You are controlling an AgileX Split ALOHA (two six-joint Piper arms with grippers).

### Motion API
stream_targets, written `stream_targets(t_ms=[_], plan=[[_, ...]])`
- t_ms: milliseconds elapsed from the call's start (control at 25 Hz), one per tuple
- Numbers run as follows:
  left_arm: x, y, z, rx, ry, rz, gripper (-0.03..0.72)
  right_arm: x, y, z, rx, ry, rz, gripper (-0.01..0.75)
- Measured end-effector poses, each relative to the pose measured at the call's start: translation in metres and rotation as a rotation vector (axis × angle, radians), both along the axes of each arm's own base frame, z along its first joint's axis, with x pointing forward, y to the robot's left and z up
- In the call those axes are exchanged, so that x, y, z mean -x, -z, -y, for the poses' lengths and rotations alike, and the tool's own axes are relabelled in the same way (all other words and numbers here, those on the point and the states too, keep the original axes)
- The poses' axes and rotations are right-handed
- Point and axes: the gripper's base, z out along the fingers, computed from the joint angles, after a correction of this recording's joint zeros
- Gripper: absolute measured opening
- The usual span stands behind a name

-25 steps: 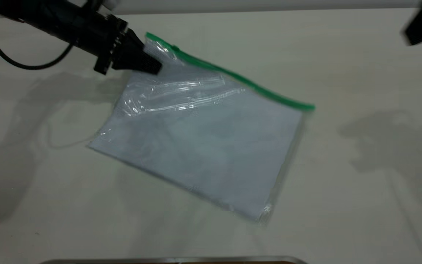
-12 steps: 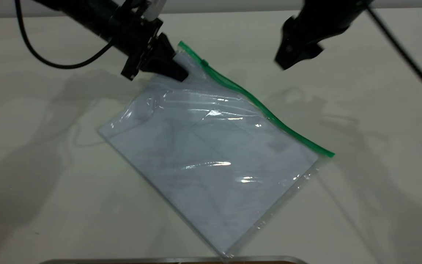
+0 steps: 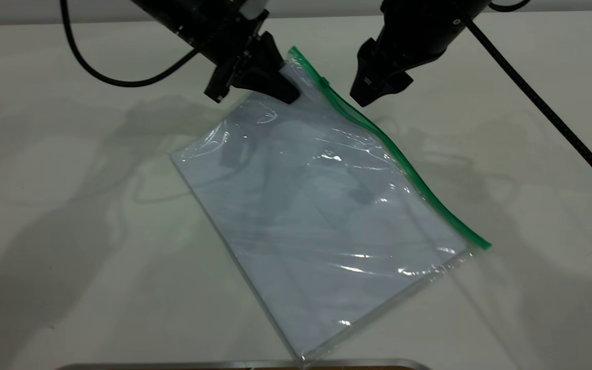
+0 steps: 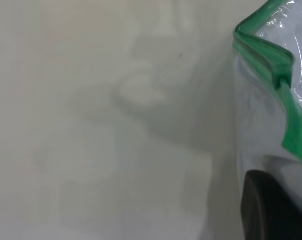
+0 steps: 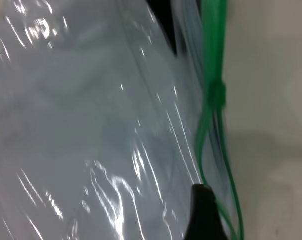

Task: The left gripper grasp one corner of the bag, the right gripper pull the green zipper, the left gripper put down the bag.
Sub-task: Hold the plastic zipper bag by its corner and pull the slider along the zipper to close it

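My right gripper grabs the green zipper by its slider [image 3: 324, 81] next, to pull the bag's open edge [image 3: 392, 148] shut.
My left gripper [image 3: 288, 94] is shut on the far top corner of the bag [image 3: 321, 216], a clear pouch with white sheets inside. That corner is lifted and the bag's lower part slopes down to the table. The green zipper [image 3: 404, 164] runs along the bag's right edge, with its slider tab [image 3: 323, 82] close to the held corner. My right gripper [image 3: 365, 97] hovers just right of the slider, open and holding nothing. In the right wrist view one finger [image 5: 203, 212] lies beside the green strip [image 5: 210, 60] and the slider [image 5: 216, 94]. The left wrist view shows the green strip [image 4: 263, 42] and one finger [image 4: 270, 210].
The white table [image 3: 70, 231] lies under everything. A metal edge [image 3: 244, 364] runs along the near side, just below the bag's lowest corner. Black cables [image 3: 121, 81] trail from the left arm and the right arm [image 3: 548, 108].
My left gripper has carried the bag's corner to the right and the bag has swung steeper. My right gripper has come in from the far right to beside the zipper slider.
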Motion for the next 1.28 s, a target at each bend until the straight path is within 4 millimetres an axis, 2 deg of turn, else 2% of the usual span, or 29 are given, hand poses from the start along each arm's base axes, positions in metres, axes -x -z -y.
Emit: stream_targets(t_ms=[280,520,800,920,1080,1280], plan=[[0.007,-0.002,0.021,0.003,0.046,0.011,0.053,0.002,-0.003,-0.007,-0.077,-0.028,-0.007,0.571],[0.01,-0.003,0.026,0.005,0.058,0.011,0.053,0.005,-0.004,-0.013,-0.144,-0.061,-0.03,0.571],[0.01,-0.003,0.026,0.006,0.058,0.011,0.053,0.006,0.02,-0.012,-0.13,-0.051,-0.084,0.571],[0.01,-0.003,0.026,0.006,0.058,0.011,0.053,0.005,0.023,-0.012,-0.122,-0.042,-0.081,0.568],[0.01,-0.003,0.026,0.006,0.059,0.012,0.053,0.004,0.023,-0.011,-0.117,-0.035,-0.072,0.506],[0.01,-0.003,0.026,0.008,0.061,0.01,0.053,0.004,0.023,-0.011,-0.114,-0.03,-0.066,0.339]])
